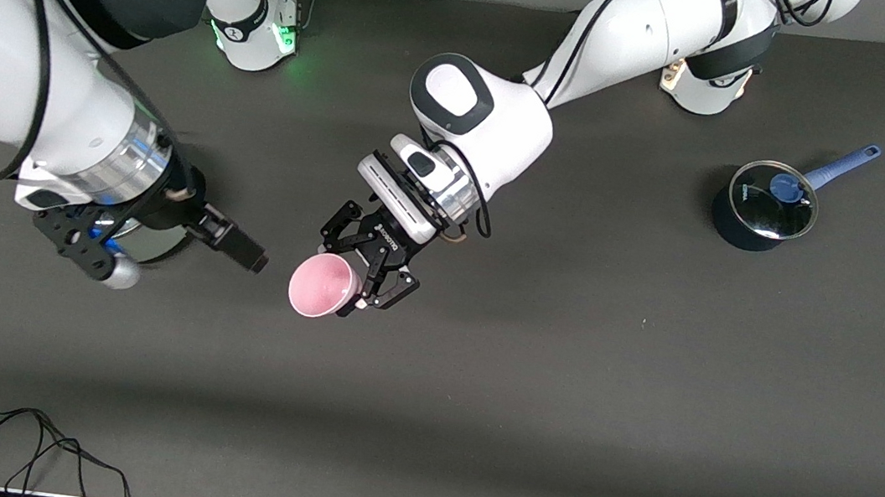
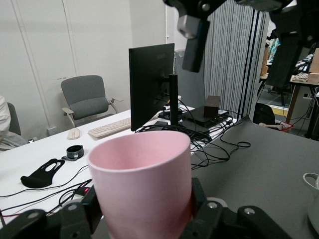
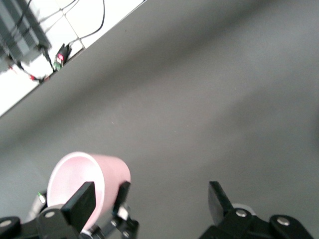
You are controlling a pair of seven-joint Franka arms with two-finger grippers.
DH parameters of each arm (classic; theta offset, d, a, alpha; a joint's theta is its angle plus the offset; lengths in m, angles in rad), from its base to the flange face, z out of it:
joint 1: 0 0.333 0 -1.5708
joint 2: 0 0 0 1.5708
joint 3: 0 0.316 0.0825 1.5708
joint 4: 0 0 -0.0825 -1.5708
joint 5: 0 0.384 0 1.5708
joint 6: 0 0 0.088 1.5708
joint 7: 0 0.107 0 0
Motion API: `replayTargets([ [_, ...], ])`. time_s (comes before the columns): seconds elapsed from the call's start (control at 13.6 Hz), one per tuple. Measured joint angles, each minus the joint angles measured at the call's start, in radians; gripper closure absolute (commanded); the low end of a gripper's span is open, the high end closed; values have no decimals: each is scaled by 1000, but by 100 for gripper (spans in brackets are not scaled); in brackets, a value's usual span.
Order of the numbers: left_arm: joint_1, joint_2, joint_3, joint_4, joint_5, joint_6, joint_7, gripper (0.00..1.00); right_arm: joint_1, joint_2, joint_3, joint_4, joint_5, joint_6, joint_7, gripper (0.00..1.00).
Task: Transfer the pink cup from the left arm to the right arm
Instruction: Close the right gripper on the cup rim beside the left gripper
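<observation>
My right gripper picks up the pink cup by its free rim (image 1: 294, 277) (image 3: 101, 177) next, since my left gripper's fingers already hold the cup's lower side.
The pink cup (image 1: 322, 285) hangs tilted over the middle of the table, its mouth turned toward the front camera. My left gripper (image 1: 351, 279) is shut on its lower wall. In the left wrist view the pink cup (image 2: 142, 179) fills the space between the dark fingers (image 2: 201, 199) of the left gripper (image 2: 144, 216). My right gripper (image 1: 191, 267) stands open beside the cup, toward the right arm's end of the table. In the right wrist view the pink cup (image 3: 89, 177) lies just outside one finger (image 3: 82, 203) of the right gripper (image 3: 149, 204), not between the two.
A dark pot (image 1: 761, 208) with a glass lid and a blue handle stands toward the left arm's end of the table. A metal pot (image 1: 152, 245) is mostly hidden under the right arm. A black cable (image 1: 13, 441) lies at the table's front edge.
</observation>
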Motion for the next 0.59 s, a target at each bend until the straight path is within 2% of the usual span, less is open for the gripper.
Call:
replayTargets([
  [0.59,-6,0,1,0,0,0,-4,100,44,60,37,11,5,2,72,0],
])
